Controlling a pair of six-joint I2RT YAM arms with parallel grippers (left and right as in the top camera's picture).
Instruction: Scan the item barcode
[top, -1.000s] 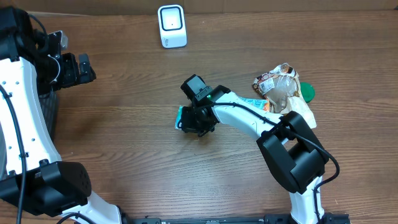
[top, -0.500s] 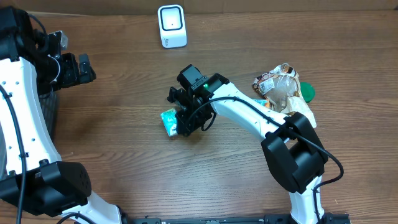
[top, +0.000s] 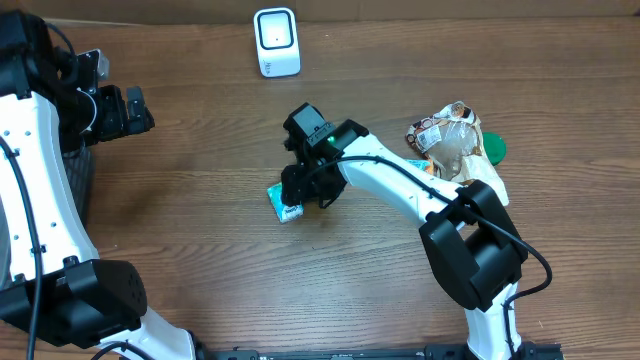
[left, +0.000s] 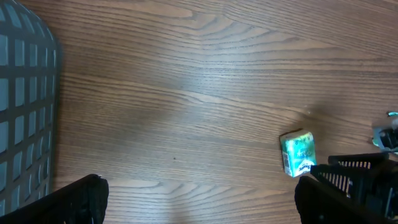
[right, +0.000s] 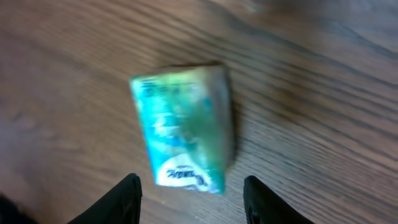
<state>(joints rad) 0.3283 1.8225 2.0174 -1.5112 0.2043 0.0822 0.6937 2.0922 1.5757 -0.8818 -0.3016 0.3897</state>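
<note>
I will next grab the small green-and-white packet across its near end with my right gripper. The rest stays uncovered, so the packet's barcode can be scanned.
The item, a small green-and-white packet, lies flat on the wooden table near the middle. It also shows in the left wrist view and fills the right wrist view, blurred; no barcode is readable. My right gripper hovers just over it, open, its black fingertips standing clear on either side of the packet's near end. My left gripper is far off at the left edge, open wide and empty. A white scanner stands at the back of the table.
A heap of packaged goods with a green lid lies at the right, beside the right arm. A dark mesh basket stands at the far left under the left arm.
My right gripper opened and let go of the green packet, which went left and now lies on the table. The left arm has not moved.
</note>
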